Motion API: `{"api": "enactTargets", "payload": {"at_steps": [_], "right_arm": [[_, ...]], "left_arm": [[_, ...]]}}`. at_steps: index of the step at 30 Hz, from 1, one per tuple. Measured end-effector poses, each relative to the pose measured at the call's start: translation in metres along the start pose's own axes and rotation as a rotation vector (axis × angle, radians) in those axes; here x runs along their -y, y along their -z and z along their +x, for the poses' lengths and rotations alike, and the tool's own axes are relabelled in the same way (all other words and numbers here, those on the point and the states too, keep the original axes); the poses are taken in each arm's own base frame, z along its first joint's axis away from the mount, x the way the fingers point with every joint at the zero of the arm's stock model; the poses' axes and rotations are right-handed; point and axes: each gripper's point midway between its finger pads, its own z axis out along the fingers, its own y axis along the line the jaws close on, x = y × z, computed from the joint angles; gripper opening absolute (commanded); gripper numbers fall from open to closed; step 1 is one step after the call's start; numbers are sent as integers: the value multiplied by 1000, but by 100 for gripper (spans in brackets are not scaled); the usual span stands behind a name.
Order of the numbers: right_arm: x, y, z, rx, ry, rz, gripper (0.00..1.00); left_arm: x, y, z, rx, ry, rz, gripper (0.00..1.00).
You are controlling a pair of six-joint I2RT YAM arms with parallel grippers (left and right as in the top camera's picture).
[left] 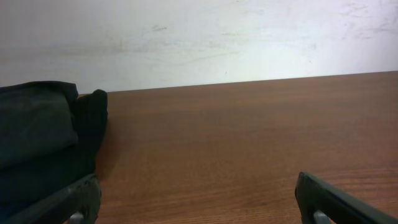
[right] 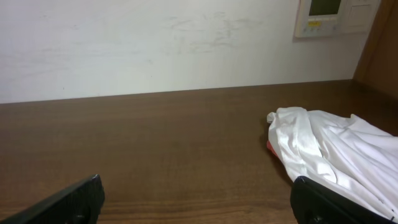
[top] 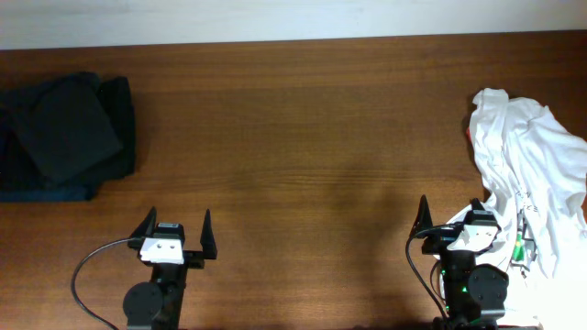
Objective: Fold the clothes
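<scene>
The crumpled white T-shirt needs to be drawn out for folding, so my right gripper needs to grip it next by its edge facing the open table.
The white T-shirt point(top: 530, 174) lies crumpled at the right edge of the table, with a bit of green logo near its lower edge. It also shows in the right wrist view point(right: 333, 152), to the right of the jaws. My right gripper point(top: 451, 218) is open and empty at the table's front, its right finger next to the shirt's lower part. In the right wrist view my right gripper point(right: 196, 196) shows both fingers spread wide. My left gripper point(top: 174, 229) is open and empty at the front left, far from the shirt; it also shows in the left wrist view point(left: 199, 196).
A pile of dark clothes point(top: 60, 136) lies at the far left of the wooden table point(top: 293, 147); it also shows in the left wrist view point(left: 43, 146). A white wall stands behind the table, with a wall panel point(right: 323, 15) at the right.
</scene>
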Motion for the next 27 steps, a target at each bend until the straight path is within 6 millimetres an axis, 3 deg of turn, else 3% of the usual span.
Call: {"api": "enactTargets", "payload": {"at_steps": [24,27], "right_arm": [[0,0,0,0,0,0,99],[-8,0,1,-6,1,-45,99]], "left_arm": [[0,0,0,0,0,0,99],[0,0,0,-1,20,1,99]]}}
